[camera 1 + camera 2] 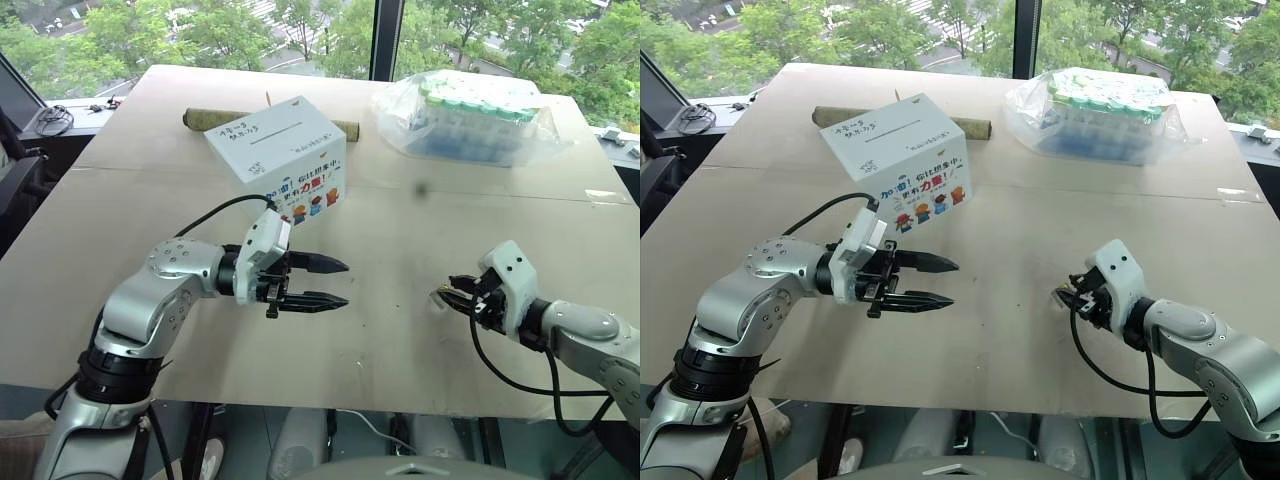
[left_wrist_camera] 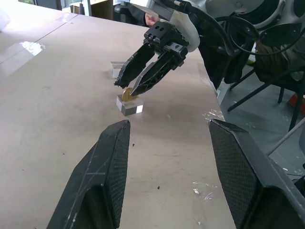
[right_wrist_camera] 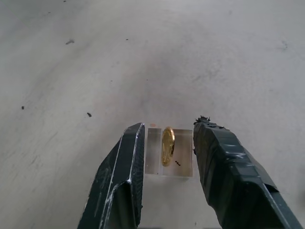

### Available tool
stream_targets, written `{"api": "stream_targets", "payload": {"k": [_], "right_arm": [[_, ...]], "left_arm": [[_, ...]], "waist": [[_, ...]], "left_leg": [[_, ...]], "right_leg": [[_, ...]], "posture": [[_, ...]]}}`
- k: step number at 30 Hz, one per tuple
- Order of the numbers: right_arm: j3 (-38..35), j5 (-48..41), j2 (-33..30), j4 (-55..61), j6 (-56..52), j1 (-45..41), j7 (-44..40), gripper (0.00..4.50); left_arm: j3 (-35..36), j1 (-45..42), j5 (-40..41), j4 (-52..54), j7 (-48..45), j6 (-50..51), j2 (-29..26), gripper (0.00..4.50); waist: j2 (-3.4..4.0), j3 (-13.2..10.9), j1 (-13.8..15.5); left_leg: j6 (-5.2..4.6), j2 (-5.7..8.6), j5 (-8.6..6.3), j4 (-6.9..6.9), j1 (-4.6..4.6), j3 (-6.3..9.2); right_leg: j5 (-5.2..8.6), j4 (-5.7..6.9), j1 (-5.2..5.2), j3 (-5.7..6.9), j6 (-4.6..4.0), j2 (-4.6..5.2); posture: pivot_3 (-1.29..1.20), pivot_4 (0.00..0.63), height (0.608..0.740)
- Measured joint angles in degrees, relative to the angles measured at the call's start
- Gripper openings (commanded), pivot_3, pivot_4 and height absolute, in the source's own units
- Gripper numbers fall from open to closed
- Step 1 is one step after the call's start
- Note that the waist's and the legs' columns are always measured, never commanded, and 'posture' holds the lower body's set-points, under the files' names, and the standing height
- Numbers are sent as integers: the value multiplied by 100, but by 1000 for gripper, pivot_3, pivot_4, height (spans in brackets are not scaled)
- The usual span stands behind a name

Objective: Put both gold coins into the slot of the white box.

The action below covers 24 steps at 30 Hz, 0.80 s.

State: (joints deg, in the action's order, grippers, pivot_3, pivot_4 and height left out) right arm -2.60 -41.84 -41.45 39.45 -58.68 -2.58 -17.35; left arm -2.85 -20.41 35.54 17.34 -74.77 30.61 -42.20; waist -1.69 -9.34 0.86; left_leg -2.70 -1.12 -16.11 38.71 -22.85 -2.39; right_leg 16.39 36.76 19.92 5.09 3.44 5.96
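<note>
A clear block holds the gold coin's bottom edge, so my right gripper will take hold of the coin's flat sides above the block.
One gold coin stands on edge in a small clear plastic block on the table at the right front. My right gripper is open, with a finger on each side of the coin and a gap to both. The left wrist view shows the same coin at the tips of the right gripper. My left gripper hangs open and empty over the table, pointing right, just in front of the white box. The dark slot runs across the box's top face.
A clear bag of green-capped bottles lies at the back right. A brown tube lies behind the box. Another small clear block sits beyond the right gripper. The table's front edge is close below both arms.
</note>
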Motion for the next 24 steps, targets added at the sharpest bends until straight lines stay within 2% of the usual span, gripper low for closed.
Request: {"api": "stream_targets", "payload": {"k": [8,11,13,24], "right_arm": [[54,127,74,-77,1,4,-84,1737],[61,145,111,-81,0,4,-113,1074],[64,170,125,-81,0,4,-121,74],[75,304,172,-88,17,7,-234,24]], "left_arm": [[0,0,-1,0,2,0,-3,2643],[0,0,-1,0,3,0,-13,2643],[1,0,0,0,3,0,-23,2643],[1,-2,0,0,5,0,-29,2643]], "waist": [[0,0,0],[1,0,0],[1,0,0],[1,0,-2]], "left_leg": [[0,0,0,-1,0,-1],[0,0,0,-2,0,-1],[0,0,0,-2,0,-2],[0,0,0,-3,2,-2]], "right_leg": [[0,0,1,0,0,0],[0,-1,1,0,0,0],[0,-1,1,0,0,0],[0,-1,1,0,0,0]], "posture": [[0,150,740],[0,150,740],[0,150,740],[0,150,740]]}}
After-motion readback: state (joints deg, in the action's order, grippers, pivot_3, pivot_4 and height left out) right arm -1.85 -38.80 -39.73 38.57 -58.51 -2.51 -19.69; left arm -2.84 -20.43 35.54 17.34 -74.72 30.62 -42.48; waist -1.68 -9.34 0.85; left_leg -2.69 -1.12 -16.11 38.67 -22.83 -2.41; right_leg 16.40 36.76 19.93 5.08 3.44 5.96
